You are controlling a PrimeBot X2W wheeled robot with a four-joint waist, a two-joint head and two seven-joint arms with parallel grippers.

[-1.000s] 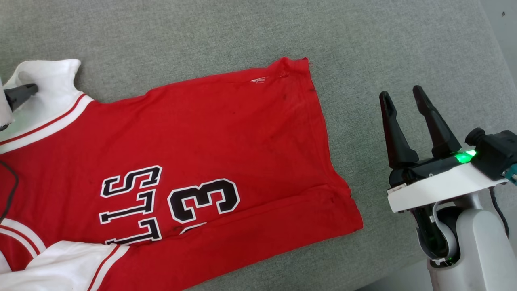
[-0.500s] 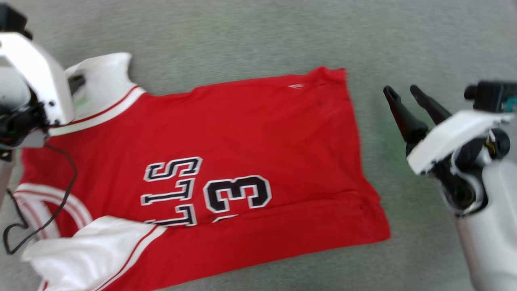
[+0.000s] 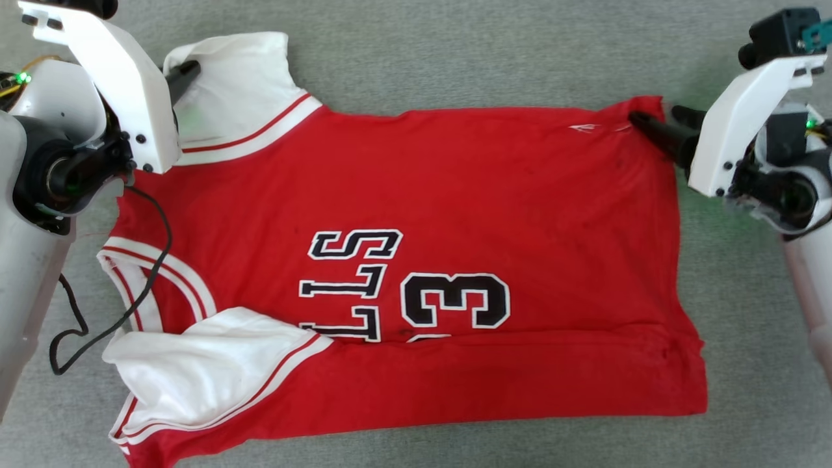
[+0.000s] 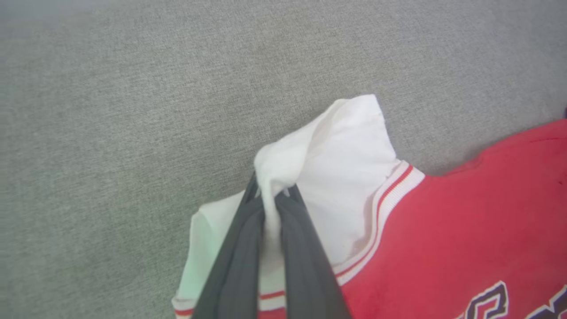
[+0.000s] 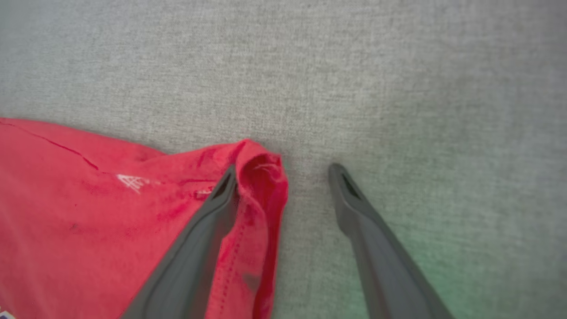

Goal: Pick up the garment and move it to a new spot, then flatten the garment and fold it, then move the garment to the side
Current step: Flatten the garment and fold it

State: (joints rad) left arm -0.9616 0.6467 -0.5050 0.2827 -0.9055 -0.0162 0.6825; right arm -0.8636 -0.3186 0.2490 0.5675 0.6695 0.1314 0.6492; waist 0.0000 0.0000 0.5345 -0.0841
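The garment's far side is still unfolded and the robot's left gripper already holds its white sleeve, so the robot's right gripper will grab the garment at its far red hem corner (image 3: 653, 113) (image 5: 260, 173) next, to fold that side over.
The garment (image 3: 416, 195), a red jersey with black lettering and white sleeves, lies spread face up on the grey fabric surface. My left gripper (image 3: 190, 69) is at its far left and is shut on a pinched ridge of the far white sleeve (image 4: 341, 168), which rises between the fingers (image 4: 301, 248). My right gripper (image 3: 653, 117) is open at the far right hem corner (image 5: 261, 173). One finger (image 5: 208, 221) lies on the red cloth and the other (image 5: 363, 221) on bare surface, with the bunched corner between them. The near white sleeve (image 3: 208, 364) is folded over the front.
The grey woven surface (image 3: 455, 52) extends around the garment on all sides. A thin black cable (image 3: 153, 273) hangs from my left arm and loops over the jersey's collar area and the surface beside it.
The head camera has shifted, so the whole jersey now shows. My left gripper has shut on the white sleeve. My right gripper has come from beside the garment to its far hem corner.
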